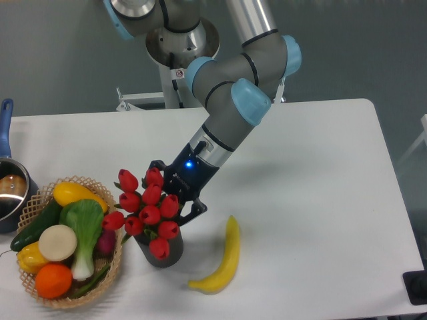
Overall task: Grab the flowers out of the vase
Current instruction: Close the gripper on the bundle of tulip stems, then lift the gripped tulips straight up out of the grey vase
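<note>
The flowers (148, 203) need to be lifted out of the dark grey vase (164, 255), so my gripper should grab their bundle of stems next.
The flowers (148, 203), a bunch of red tulip buds with green leaves, stand in the vase (167, 253), a small dark grey pot near the table's front, left of centre. My gripper (175, 189) reaches down from the upper right into the back of the bunch. Its two black fingers stand spread, one at the upper left (156, 166) and one at the lower right (194, 209), with buds between them. The stems and the fingertips are hidden behind the buds, so contact with the stems cannot be seen.
A yellow banana (224, 260) lies just right of the vase. A wicker basket (40, 195) with vegetables and fruit stands directly left of the vase. A steel pot with a blue handle (8, 190) sits at the left edge.
</note>
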